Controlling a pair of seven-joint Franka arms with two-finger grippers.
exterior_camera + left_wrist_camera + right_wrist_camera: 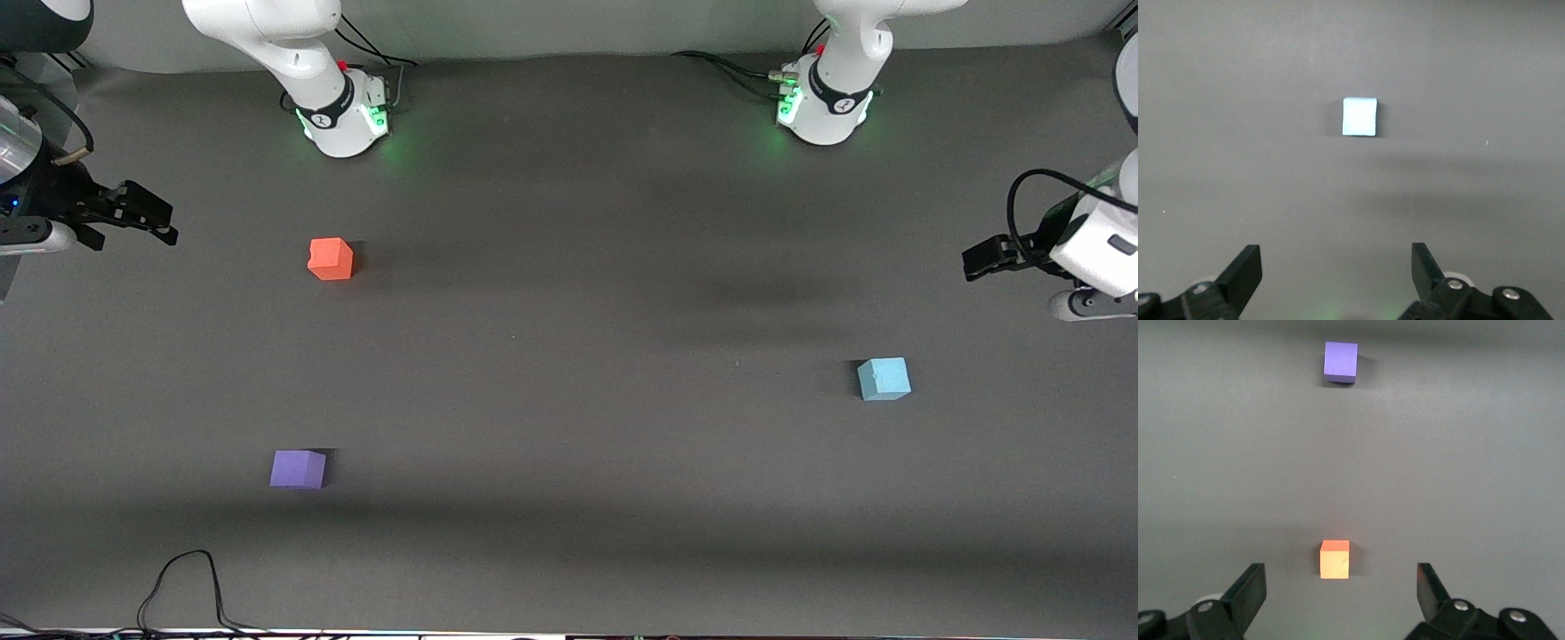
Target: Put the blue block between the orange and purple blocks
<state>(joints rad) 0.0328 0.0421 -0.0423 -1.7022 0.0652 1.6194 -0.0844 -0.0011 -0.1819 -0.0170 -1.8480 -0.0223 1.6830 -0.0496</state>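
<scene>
I will grip the blue block (884, 379) by its opposite sides with my left gripper next, and then I will set it between the orange and purple blocks.
The blue block (884, 379) sits on the dark table toward the left arm's end; it also shows in the left wrist view (1359, 117). The orange block (331, 259) and the purple block (298, 468) sit toward the right arm's end, the purple one nearer the front camera; both show in the right wrist view, orange (1335, 559) and purple (1341, 361). My left gripper (978, 262) hangs open and empty above the table's edge (1336, 267). My right gripper (147, 218) is open and empty at the other end (1341, 590).
A black cable (182, 587) loops on the table near the front edge, below the purple block. The two arm bases (342, 120) (822, 107) stand along the back of the table (569, 356).
</scene>
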